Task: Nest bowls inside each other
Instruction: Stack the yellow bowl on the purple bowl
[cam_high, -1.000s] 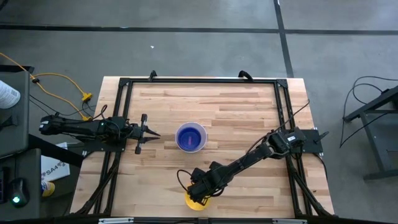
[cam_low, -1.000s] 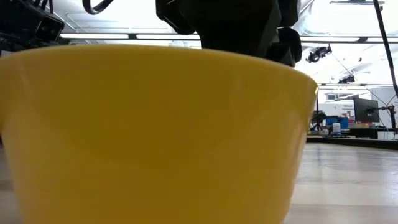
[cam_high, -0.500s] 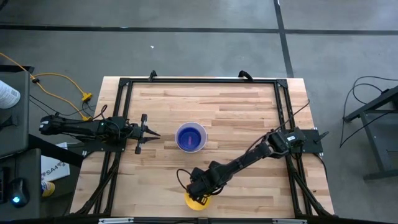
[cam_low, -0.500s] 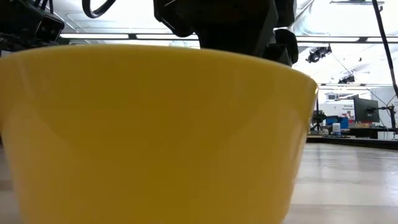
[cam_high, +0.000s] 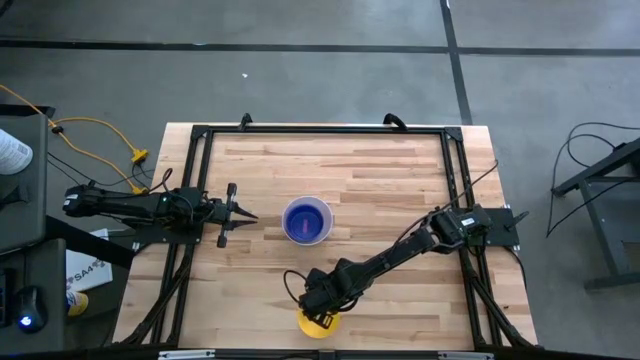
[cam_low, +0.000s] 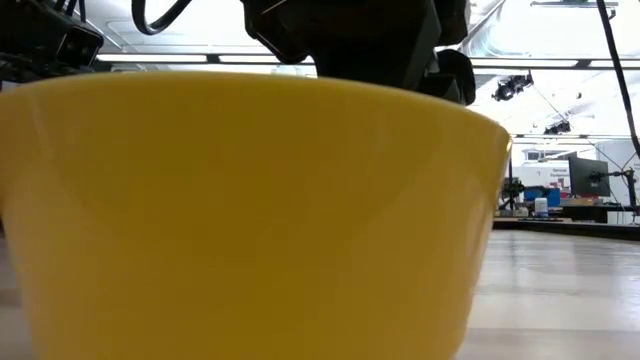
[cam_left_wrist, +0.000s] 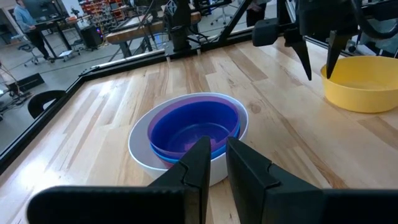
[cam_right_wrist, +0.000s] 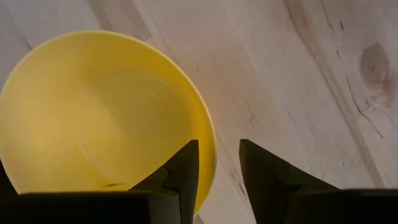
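Note:
My right gripper grabs the yellow bowl by the thin side at its rim (cam_right_wrist: 211, 134) next, because the yellow bowl spreads wider than my open fingers.
A yellow bowl (cam_high: 316, 326) (cam_right_wrist: 93, 118) rests upright on its base by the table's near edge and fills the low view (cam_low: 250, 220). My right gripper (cam_high: 322, 308) (cam_right_wrist: 217, 146) hangs open over its rim, pointing down, with one finger above the bowl's inside and one outside it. In the right wrist view the fingertips (cam_left_wrist: 309, 74) stand at the rim without clearly touching it. At mid-table a white bowl (cam_high: 307, 221) (cam_left_wrist: 143, 155) holds a purple bowl (cam_left_wrist: 153, 134) with a blue bowl (cam_left_wrist: 193, 127) inside. My left gripper (cam_high: 250, 214) (cam_left_wrist: 217, 146) waits at the table's left, level, a narrow gap between its fingers.
A black metal frame (cam_high: 320, 130) runs along the table's edges, and the arm bases sit on it left and right. Bare wood lies between the stack and the yellow bowl. Yellow cable (cam_high: 100, 130) lies off the table at the left.

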